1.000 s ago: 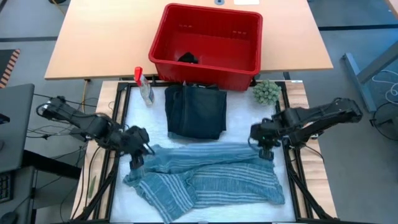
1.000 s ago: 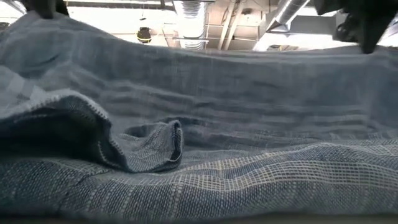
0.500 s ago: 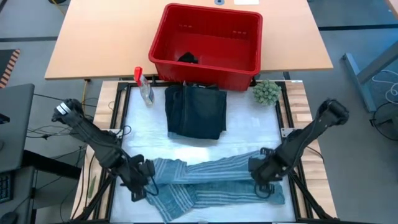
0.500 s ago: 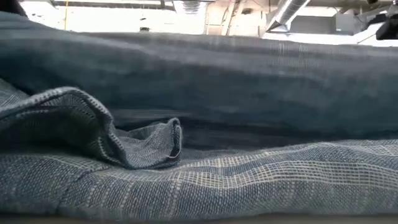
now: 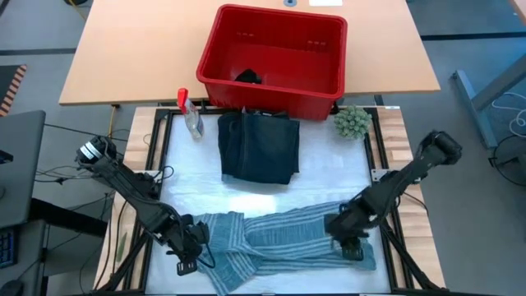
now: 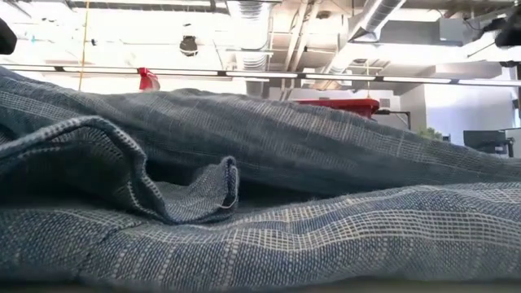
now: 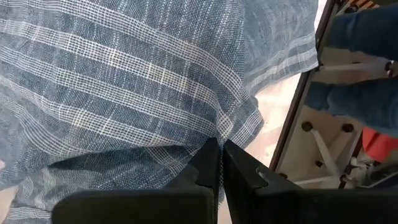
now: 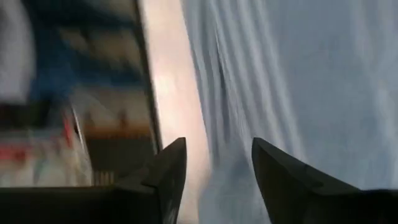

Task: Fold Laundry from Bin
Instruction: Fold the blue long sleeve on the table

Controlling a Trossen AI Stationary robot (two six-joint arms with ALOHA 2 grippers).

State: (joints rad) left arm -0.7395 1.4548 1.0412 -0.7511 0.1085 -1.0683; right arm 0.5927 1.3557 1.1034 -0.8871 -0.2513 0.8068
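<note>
I should open my left gripper now, because the striped garment's end (image 5: 215,261) (image 7: 224,127) sits low against the table and the striped garment would stay flat there.
A grey-blue striped garment (image 5: 279,234) lies folded lengthwise across the near part of the table, and it fills the low view (image 6: 285,146). My left gripper (image 5: 187,255) is shut on its left end. My right gripper (image 5: 349,245) stands open over its right end (image 8: 298,74), with nothing between the fingers. A dark navy garment (image 5: 259,148) lies folded flat at the table's middle. The red bin (image 5: 275,53) stands beyond it, with a black piece (image 5: 249,76) lying on its floor. My left gripper pinches a bunched fold of the striped cloth (image 7: 219,138) between its two fingers, at the garment's left end. The fingers (image 7: 208,163) slant down at it from the table's left. Beyond the fingers the cloth lies slack on the table; how many layers are pinched I cannot tell.
A clear spray bottle with a red top (image 5: 191,111) stands left of the navy garment. A fuzzy green ball (image 5: 352,122) sits to its right. The table's black frame rails (image 5: 382,164) run along both sides. A wooden desk (image 5: 131,49) carries the bin.
Both grippers have gone toward the table's near edge and down, carrying the striped garment's far edge with them. That edge has folded over the near part, so the garment is now a narrower band. In the low view the lifted layer has sunk down.
</note>
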